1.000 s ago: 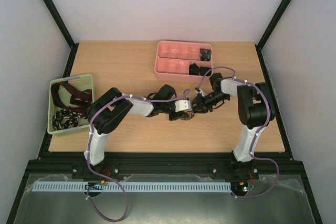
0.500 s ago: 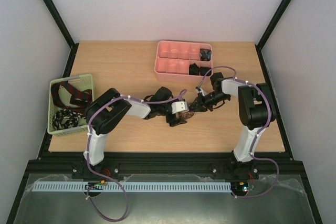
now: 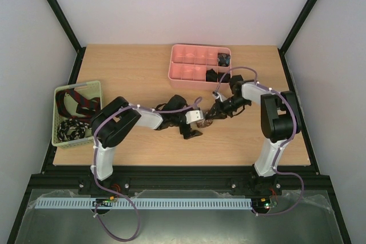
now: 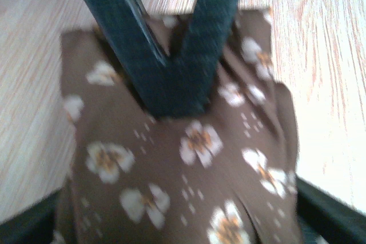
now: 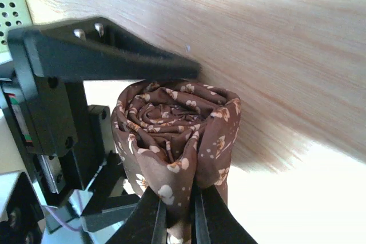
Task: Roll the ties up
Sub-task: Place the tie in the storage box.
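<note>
The brown tie [image 5: 177, 124] would lift up wound now: my right gripper's fingers hold the coil's outer layers, and my left gripper is open.
A brown tie [image 5: 177, 124] with a pale flower print is wound into a tight coil just above the table's middle. My right gripper [image 5: 178, 214] is shut on the coil's outer layers, pinching the fabric between both fingers. In the left wrist view the same brown tie [image 4: 189, 164] fills the frame, with the right gripper's dark fingers [image 4: 189, 67] crossing above it. My left gripper [image 3: 194, 124] is open, one finger on each side of the coil, and one of those fingers [image 5: 114, 55] shows beside the coil. Other ties, red-striped [image 3: 80, 100] and black-and-white [image 3: 71, 128], lie in the basket.
A pale green slotted basket [image 3: 58, 92] stands at the table's left edge. A pink compartmented tray [image 3: 189, 61] sits at the back centre and holds dark coils [image 3: 223, 59] in its right compartments. Bare wood lies along the near edge of the table [image 3: 171, 152].
My left gripper has opened off the coil and drawn back a little towards the near left. My right gripper has shut on the coil's fabric.
</note>
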